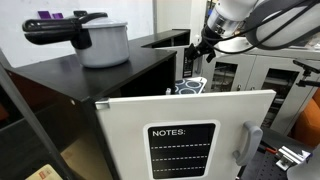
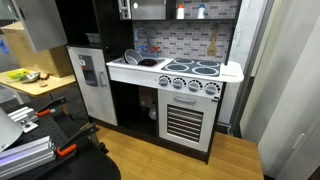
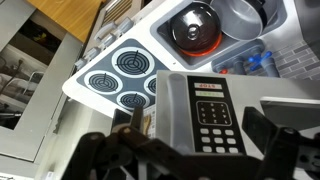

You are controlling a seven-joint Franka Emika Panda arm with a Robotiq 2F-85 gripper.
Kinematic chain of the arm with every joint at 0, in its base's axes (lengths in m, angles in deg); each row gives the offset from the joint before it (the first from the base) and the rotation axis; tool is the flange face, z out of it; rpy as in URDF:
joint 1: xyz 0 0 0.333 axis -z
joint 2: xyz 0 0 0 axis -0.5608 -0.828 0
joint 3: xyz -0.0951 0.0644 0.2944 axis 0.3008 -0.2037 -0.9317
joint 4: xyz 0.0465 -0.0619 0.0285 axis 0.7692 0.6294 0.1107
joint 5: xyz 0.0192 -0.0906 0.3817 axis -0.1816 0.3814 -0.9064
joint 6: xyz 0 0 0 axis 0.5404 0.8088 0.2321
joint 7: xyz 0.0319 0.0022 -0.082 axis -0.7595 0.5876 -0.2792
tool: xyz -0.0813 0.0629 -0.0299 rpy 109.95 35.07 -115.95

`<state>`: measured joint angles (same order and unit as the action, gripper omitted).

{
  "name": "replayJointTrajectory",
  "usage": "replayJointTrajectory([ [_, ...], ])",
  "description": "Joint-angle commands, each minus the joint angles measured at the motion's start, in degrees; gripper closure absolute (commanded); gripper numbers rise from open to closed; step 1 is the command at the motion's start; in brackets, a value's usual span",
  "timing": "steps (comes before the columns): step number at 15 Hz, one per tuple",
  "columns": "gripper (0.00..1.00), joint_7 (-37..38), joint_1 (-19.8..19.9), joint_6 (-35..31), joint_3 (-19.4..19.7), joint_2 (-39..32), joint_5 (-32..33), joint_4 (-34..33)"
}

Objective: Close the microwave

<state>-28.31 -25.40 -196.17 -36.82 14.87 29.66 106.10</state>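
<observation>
The robot's gripper needs to grab the open microwave door next by its grey upright part beside the keypad, so that it can swing the door closed.
In the wrist view the toy microwave's front point(image 3: 200, 105) is a grey panel with a black keypad and small red and green displays. It stands out over the stove, seen from above. My gripper point(image 3: 195, 135) is open, with one dark finger on each side of this panel. I cannot tell whether either finger touches it. In an exterior view my gripper point(image 1: 201, 45) hangs at the top of the kitchen unit, next to a thin upright panel point(image 1: 186, 63) that looks like the open microwave door. The bottom of the microwave point(image 2: 148, 9) shows at the top edge in an exterior view.
A grey pot with a black handle point(image 1: 100, 42) sits on the unit's dark top. Below are the stove burners point(image 3: 125, 70), a sink holding a dark-lidded pot point(image 3: 195, 28) and a white door marked NOTES point(image 1: 185, 140). A fridge point(image 2: 90, 80) stands beside the sink.
</observation>
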Motion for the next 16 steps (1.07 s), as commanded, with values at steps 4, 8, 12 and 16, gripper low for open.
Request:
replayJointTrajectory([
  [4, 0.00, 3.2, 1.6, -0.7, -1.2, -0.2, 3.3, -0.1],
  [8, 0.00, 4.4, 2.2, -0.5, -1.2, -0.6, 3.9, -0.2],
  [12, 0.29, 5.2, 2.2, -0.6, -1.2, -1.0, 3.9, -0.3],
  [16, 0.57, 5.6, 2.2, -0.6, -1.3, -1.2, 4.2, -0.3],
])
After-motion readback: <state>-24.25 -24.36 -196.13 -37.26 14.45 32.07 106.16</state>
